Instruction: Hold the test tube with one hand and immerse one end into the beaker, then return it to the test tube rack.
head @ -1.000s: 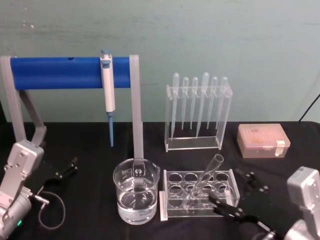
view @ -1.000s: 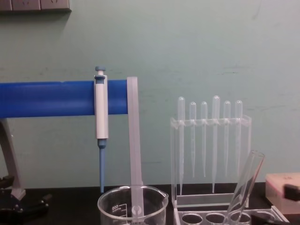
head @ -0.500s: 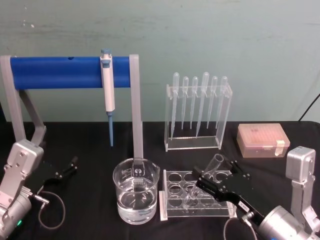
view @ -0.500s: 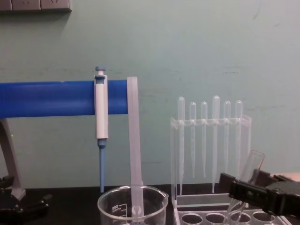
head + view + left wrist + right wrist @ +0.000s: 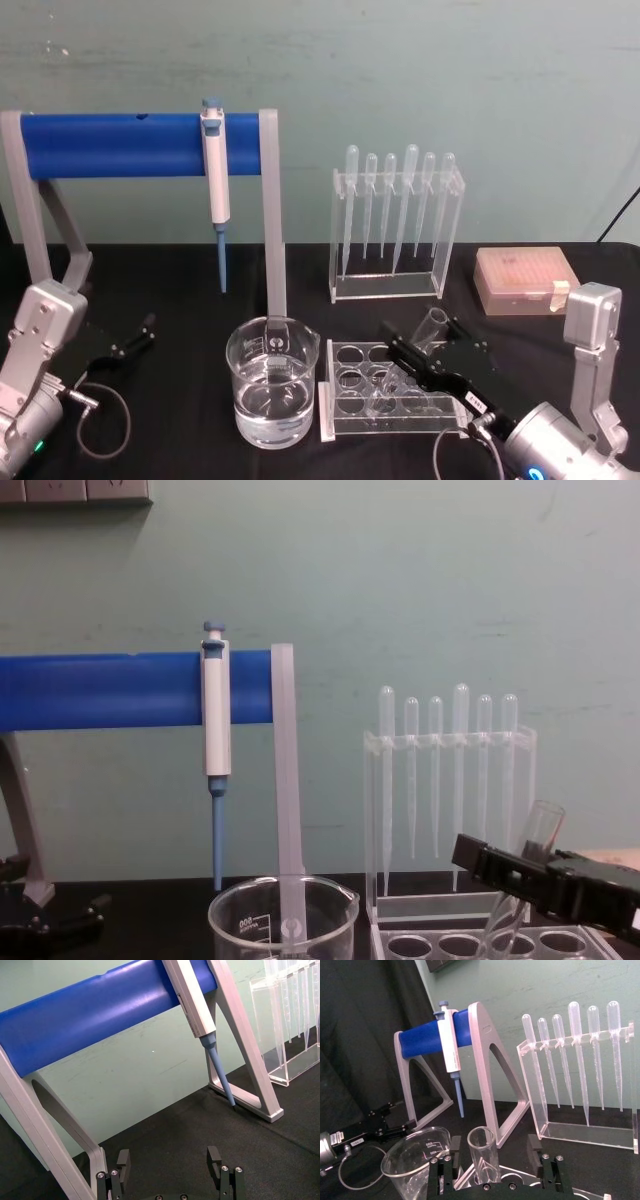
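The test tube's lower end has to stay free to dip into the beaker [image 5: 283, 920]. My right gripper needs to grab the test tube next by its upper part below its open top [image 5: 535, 840].
The clear test tube [image 5: 430, 326] leans in the acrylic rack [image 5: 345, 412], its open top tilted up and to the right. My right gripper [image 5: 418, 338] is open and straddles the tube's upper part. In the right wrist view the tube [image 5: 482, 1152] stands between the two fingers [image 5: 445, 1160] with a gap on each side. The beaker [image 5: 272, 395], holding some clear liquid, stands just left of the rack. My left gripper [image 5: 169, 1160] is open, holds nothing, and is parked at the table's left [image 5: 130, 340].
A blue-barred stand [image 5: 140, 145] with a hanging pipettor [image 5: 215, 180] rises behind the beaker. A clear rack of several plastic pipettes [image 5: 397, 225] stands behind the tube rack. A pink tip box [image 5: 525, 280] sits at the right. A cable loop [image 5: 100, 420] lies at the front left.
My right gripper has come in from the lower right and moved left and forward, so that its open fingers now straddle the test tube. The tube and my left arm have not moved.
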`<control>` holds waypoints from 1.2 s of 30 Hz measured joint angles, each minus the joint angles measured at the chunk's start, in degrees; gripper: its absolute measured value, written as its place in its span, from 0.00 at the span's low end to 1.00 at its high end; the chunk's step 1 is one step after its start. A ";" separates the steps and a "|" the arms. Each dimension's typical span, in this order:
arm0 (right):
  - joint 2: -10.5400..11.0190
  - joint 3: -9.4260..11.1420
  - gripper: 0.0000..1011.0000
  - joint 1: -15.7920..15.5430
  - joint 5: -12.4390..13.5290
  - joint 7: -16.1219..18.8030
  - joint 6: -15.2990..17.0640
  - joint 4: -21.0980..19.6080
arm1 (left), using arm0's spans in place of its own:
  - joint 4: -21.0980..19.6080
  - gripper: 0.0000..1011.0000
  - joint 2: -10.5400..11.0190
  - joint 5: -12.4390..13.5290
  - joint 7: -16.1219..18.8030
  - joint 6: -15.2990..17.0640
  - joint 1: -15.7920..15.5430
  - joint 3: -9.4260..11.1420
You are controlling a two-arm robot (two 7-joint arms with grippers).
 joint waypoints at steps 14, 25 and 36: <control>-1.70 1.20 0.40 -0.26 -1.79 0.79 0.61 0.33 | 0.00 0.99 0.00 0.00 0.00 0.00 0.00 0.00; -2.03 2.08 0.22 -0.97 -3.95 0.59 0.73 -1.47 | 0.00 0.99 0.00 0.00 0.00 0.00 0.00 0.00; -0.33 1.72 0.22 -0.39 -10.29 -0.80 2.82 -5.68 | 0.00 0.99 0.00 0.00 0.00 0.00 0.00 0.00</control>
